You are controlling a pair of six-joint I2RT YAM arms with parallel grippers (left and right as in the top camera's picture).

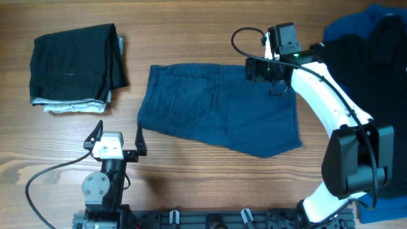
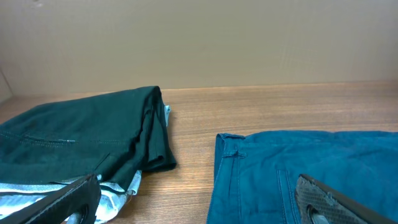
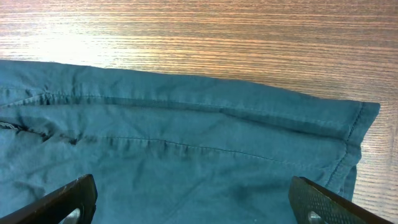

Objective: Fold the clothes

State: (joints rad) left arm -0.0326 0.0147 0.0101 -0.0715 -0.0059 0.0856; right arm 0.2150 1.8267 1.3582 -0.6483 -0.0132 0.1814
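My right gripper grips the dark navy-blue shorts [image 3: 186,152] by the top layer near the far hem corner [image 3: 362,117] next, to pull that edge of the shorts farther outward.
Dark navy-blue shorts [image 1: 216,108] lie spread flat in the middle of the table. My right gripper [image 1: 255,70] hovers open over their far right edge. In the right wrist view its fingers [image 3: 62,202] stand wide apart above the shorts' hem [image 3: 186,143], with nothing between them. My left gripper [image 1: 119,132] is open near the front edge, just left of the shorts' near left corner. The left wrist view shows the shorts [image 2: 311,162] on the right, and the left gripper [image 2: 196,210] holds nothing.
A folded stack of black cloth over pale grey-white cloth [image 1: 73,67] sits at the far left, also in the left wrist view [image 2: 81,137]. A loose pile of brighter blue and black garments [image 1: 375,51] lies at the far right. Bare wood [image 1: 191,32] runs behind the shorts.
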